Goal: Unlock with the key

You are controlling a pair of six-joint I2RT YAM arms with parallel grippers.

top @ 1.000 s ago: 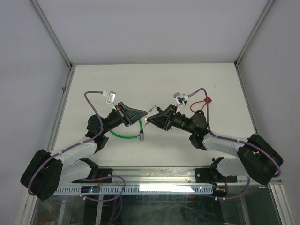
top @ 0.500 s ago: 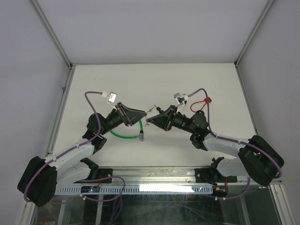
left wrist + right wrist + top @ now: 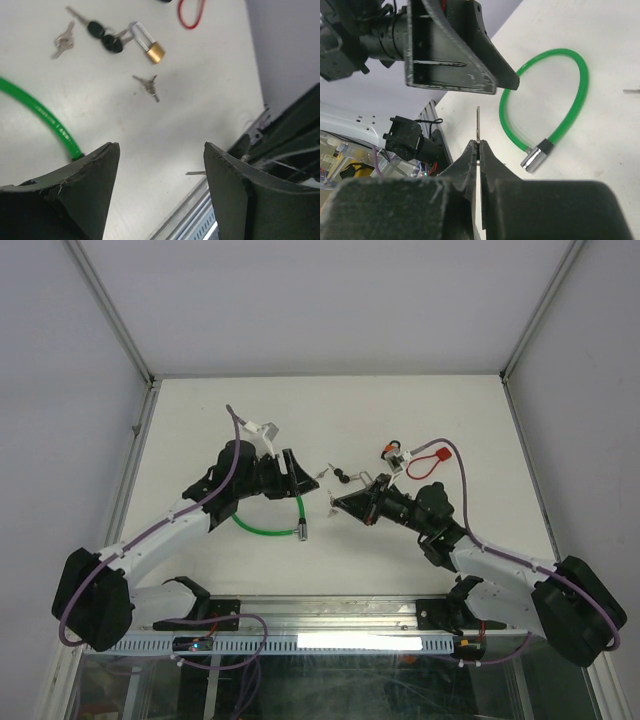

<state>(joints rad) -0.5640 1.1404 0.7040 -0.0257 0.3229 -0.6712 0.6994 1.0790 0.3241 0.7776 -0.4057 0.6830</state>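
I will grab the green cable lock with my left gripper next by the black collar behind its metal end (image 3: 302, 521) (image 3: 77, 157). The lock's metal end then stays exposed for the key to unlock.
My right gripper (image 3: 479, 142) is shut on a thin silver key (image 3: 478, 124), whose blade sticks out past the fingertips. In the top view this gripper (image 3: 336, 503) hovers mid-table. My left gripper (image 3: 302, 471) stands open and empty just to its upper left, also showing as a gripper (image 3: 161, 150) with wide-apart jaws. A small brass padlock (image 3: 155, 51) lies on the table beside black-headed keys (image 3: 112, 44). A green cable lock (image 3: 270, 527) with a metal end (image 3: 536, 156) lies below the left gripper.
Loose silver keys (image 3: 148, 86) and another silver key (image 3: 62, 44) lie near the padlock. A red loop (image 3: 430, 461) rests at the right. The metal rail (image 3: 330, 618) runs along the table's near edge. White walls enclose three sides.
My left gripper has opened and swung up and away from the right one. The right gripper closed on the key and shifted slightly down and right.
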